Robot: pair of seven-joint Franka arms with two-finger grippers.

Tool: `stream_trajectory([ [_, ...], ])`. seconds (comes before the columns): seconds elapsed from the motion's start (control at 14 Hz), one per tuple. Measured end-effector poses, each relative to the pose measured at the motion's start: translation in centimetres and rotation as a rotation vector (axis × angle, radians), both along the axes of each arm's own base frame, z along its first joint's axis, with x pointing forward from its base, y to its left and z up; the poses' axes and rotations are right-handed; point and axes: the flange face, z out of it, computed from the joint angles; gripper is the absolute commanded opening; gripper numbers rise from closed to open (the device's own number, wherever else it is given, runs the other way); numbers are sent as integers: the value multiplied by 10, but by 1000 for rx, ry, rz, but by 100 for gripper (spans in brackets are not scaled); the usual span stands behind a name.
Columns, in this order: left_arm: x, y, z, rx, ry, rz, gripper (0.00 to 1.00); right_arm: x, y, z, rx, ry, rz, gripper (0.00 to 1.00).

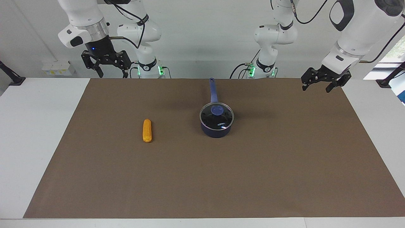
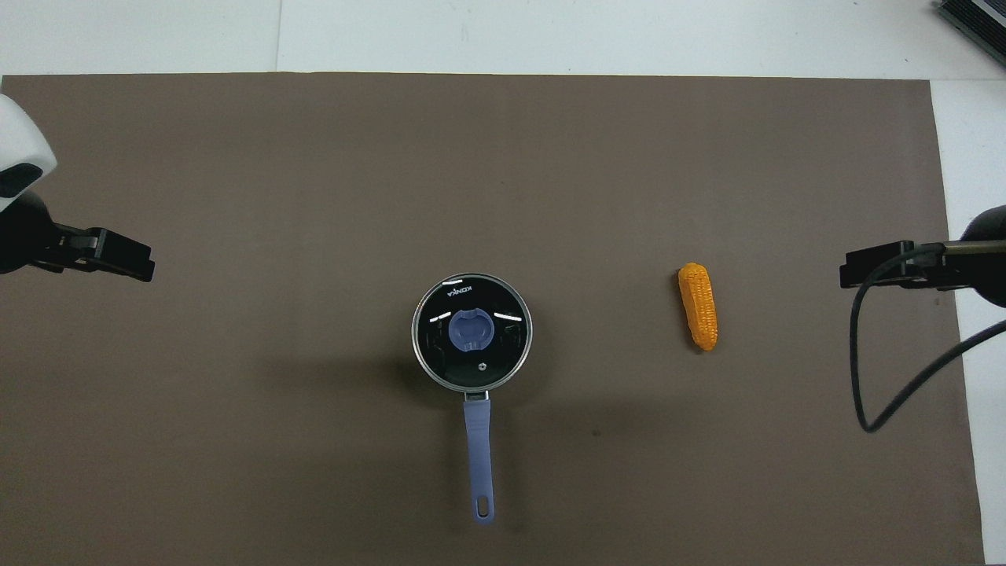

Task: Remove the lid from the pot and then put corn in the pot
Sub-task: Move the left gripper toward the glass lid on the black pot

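The left gripper should next grab the lid by its narrow blue knob (image 2: 471,330) to lift it, because the glass disc is far wider than the fingers.
The dark blue pot (image 1: 216,131) stands mid-table with its long handle (image 2: 478,452) pointing toward the robots. The glass lid (image 1: 211,118) with a blue knob (image 2: 471,329) sits closed on it. The yellow-orange corn (image 1: 147,130) lies flat on the mat beside the pot, toward the right arm's end; it also shows in the overhead view (image 2: 699,305). My right gripper (image 1: 112,73) hangs open and empty above the mat's edge by its base. My left gripper (image 1: 316,88) hangs open and empty over the mat's corner at its own end. Both arms wait.
A brown mat (image 1: 253,177) covers most of the white table (image 1: 38,126). A black cable (image 2: 860,377) hangs from the right arm. Small white boxes (image 1: 58,68) sit off the table at the right arm's end.
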Motion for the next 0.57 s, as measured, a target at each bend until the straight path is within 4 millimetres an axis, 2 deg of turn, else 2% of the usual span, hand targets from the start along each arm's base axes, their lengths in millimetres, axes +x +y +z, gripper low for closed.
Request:
stream_trajectory([
  [0.29, 5, -25, -27, -1, -15, -40, 100, 0, 0, 0, 0, 0, 0, 100],
  [0.57, 10, -55, -64, -5, -44, -88, 100, 0, 0, 0, 0, 0, -1, 100],
])
